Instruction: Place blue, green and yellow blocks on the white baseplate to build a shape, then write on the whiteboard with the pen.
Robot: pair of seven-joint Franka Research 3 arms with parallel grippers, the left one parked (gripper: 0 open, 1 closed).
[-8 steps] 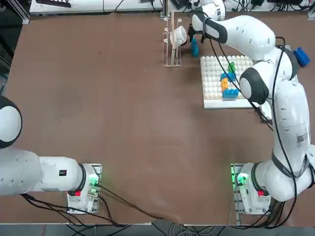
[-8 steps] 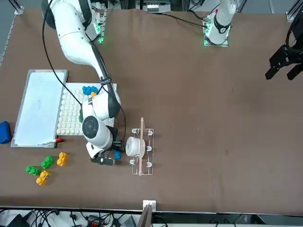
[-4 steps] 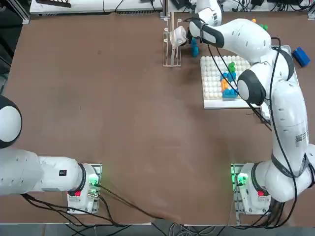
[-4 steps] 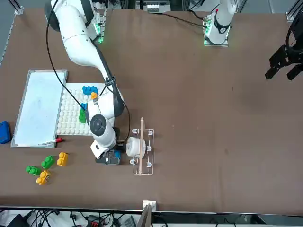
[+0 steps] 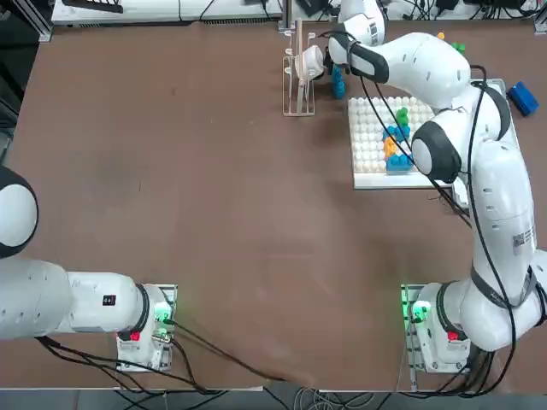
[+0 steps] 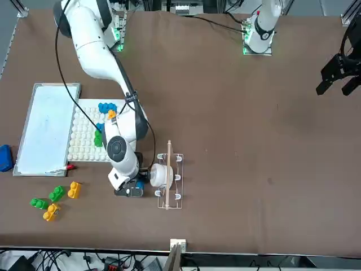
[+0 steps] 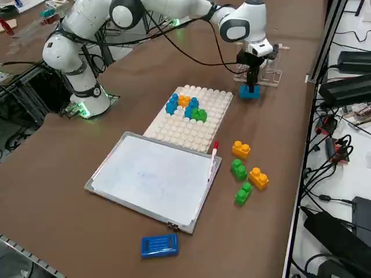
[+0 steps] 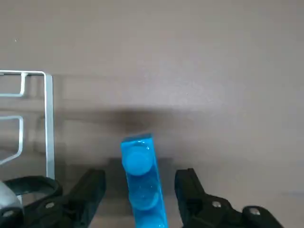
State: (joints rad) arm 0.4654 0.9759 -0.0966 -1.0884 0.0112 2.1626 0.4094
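The blue block is long and narrow, so the right gripper should next grab the block across its straight long sides.
A blue block lies on the brown table between the fingers of my right gripper, which is open with a gap on each side of the block. This blue block sits beside a wire rack, just past the far edge of the white baseplate. The right gripper points straight down over it. Blue, orange and green blocks stand joined on the baseplate. The whiteboard lies next to the plate, with the pen at its edge.
A wire rack holding a white object stands right beside the gripper. Several loose green and yellow blocks lie near the whiteboard's corner. A smooth blue slab rests beyond the whiteboard.
My right arm has shifted a little toward the rack and settled with its fingers on either side of the blue block. Nothing else on the table has moved.
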